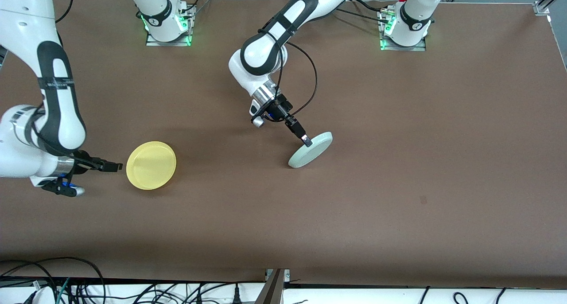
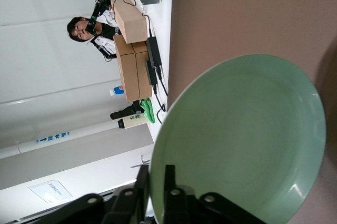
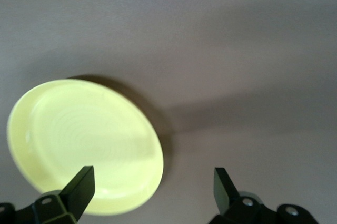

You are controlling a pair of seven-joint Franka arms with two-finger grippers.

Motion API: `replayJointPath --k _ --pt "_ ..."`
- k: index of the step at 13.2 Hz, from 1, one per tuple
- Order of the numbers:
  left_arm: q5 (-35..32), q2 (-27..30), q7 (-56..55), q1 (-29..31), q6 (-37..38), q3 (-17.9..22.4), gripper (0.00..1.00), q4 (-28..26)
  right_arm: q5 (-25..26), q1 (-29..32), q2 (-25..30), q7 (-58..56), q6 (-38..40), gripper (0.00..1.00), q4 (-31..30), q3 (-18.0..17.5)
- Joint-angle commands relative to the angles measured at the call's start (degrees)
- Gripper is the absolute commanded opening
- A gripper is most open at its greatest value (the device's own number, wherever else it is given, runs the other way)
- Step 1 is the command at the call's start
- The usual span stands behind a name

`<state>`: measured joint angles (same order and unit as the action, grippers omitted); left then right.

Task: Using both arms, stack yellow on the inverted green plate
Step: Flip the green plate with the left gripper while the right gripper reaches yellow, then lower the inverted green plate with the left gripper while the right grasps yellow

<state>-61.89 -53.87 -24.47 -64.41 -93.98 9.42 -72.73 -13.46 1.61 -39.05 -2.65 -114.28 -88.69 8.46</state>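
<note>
My right gripper grabs the yellow plate by its rim next, to stack the yellow plate on the green plate.
The pale green plate stands tilted on its edge near the table's middle. My left gripper is shut on its upper rim; in the left wrist view the rim sits between the fingers and the plate fills much of the right half. The yellow plate lies flat and upright toward the right arm's end of the table. My right gripper is low beside it, open and empty. In the right wrist view the yellow plate lies ahead of one finger, with the gripper open wide.
The brown table spreads wide around both plates. The arm bases stand along its edge farthest from the front camera. Cables hang below the edge nearest that camera.
</note>
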Motion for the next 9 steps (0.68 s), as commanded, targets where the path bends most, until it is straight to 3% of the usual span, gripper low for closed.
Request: replayJointPath --k 1,6,9 --pt "0.80 -1.68 -2.40 -1.67 0.21 -0.19 1.00 1.72 -2.79 0.32 0.99 -3.14 -5.06 1.00 -5.16 -1.08" --pt "4.49 -1.94 -17.41 -6.07 0.21 -0.28 1.00 1.63 -4.82 0.59 0.99 -10.61 -7.89 1.00 -9.39 -1.08" --pt "8.71 -1.94 -30.50 -8.70 -3.55 -0.37 1.00 1.81 -4.82 0.59 1.34 -10.71 -7.71 0.99 -10.18 -1.08"
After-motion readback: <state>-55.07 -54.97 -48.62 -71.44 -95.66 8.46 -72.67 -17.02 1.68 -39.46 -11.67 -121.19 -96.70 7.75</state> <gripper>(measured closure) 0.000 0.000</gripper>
